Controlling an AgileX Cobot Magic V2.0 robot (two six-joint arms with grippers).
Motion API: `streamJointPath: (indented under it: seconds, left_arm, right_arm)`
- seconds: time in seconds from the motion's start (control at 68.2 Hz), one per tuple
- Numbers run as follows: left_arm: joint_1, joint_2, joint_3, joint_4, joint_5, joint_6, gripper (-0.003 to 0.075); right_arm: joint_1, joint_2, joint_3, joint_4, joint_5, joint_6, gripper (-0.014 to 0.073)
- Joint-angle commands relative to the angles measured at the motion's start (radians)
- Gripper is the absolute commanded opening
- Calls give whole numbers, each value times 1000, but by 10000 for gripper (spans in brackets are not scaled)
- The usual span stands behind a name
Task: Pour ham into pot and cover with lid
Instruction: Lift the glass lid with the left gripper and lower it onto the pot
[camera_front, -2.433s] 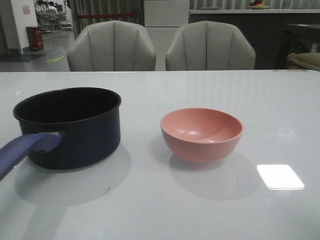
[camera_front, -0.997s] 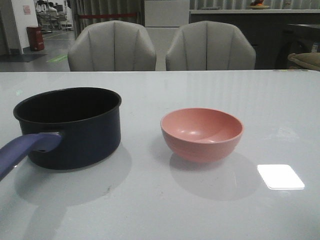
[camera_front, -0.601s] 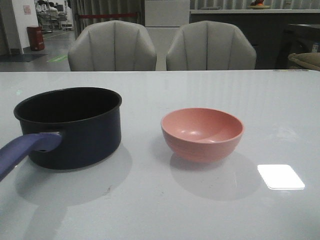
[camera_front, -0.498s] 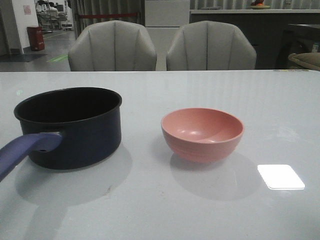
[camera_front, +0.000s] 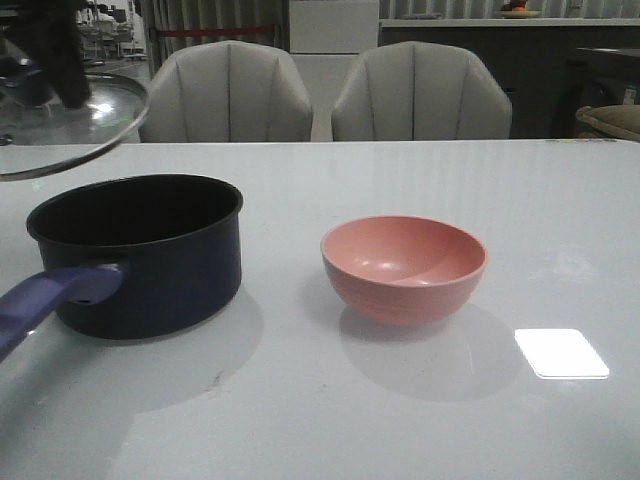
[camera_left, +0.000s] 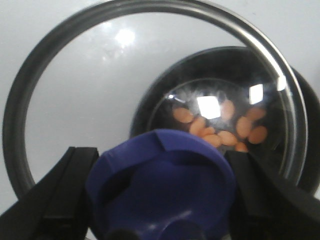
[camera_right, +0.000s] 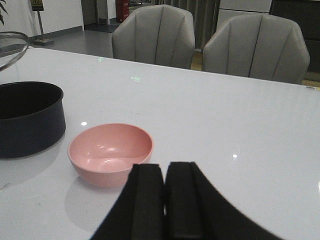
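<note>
My left gripper should keep holding the glass lid, lower it about 5 cm and move it about 4 cm across, centering it over the dark navy pot, until it's on the pot's rim. The lid hangs tilted above the pot, so it would miss if I opened now.
The clear glass lid hangs tilted in the air above the far left rim of the dark navy pot. My left gripper is shut on the lid's blue knob, one black finger on each side. Through the lid's glass in the left wrist view I see the orange pieces lying on the pot's bottom. The pink bowl stands empty to the right of the pot. My right gripper is shut on nothing, out of the front view.
The pot's purple-blue handle points toward the table's near left corner. Two grey chairs stand behind the table's far edge. A bright light patch lies on the white table at the right.
The lid, held by my left gripper, has come into the front view at the upper left above the pot. Pot and bowl have not moved.
</note>
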Motion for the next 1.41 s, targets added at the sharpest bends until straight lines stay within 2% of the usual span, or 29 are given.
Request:
streamJointPath:
  seconds: [0.0,0.117,0.454,0.997,1.392]
  left_arm:
    - [-51,-22,-38,-18,-36,-4,251]
    - [-79,10,-42,-41,-31,-4,251]
    - [-81,80,-80,-131,-17,-4,251]
    - [-81,113,-132,-62,119,-4,251]
    - [-83,126,-136,-55,145,-2,264]
  right_arm:
    - [-5,10,-27,-4,-86,-12,146]
    - [-5,10,-27,-4,-86,-12,146]
    - [-5,10,-27,-4,-86,-12,146]
    - [-5,10,-27,-4,-86,-12,146]
    - [-5,10,-27,-4,-86,-12,146]
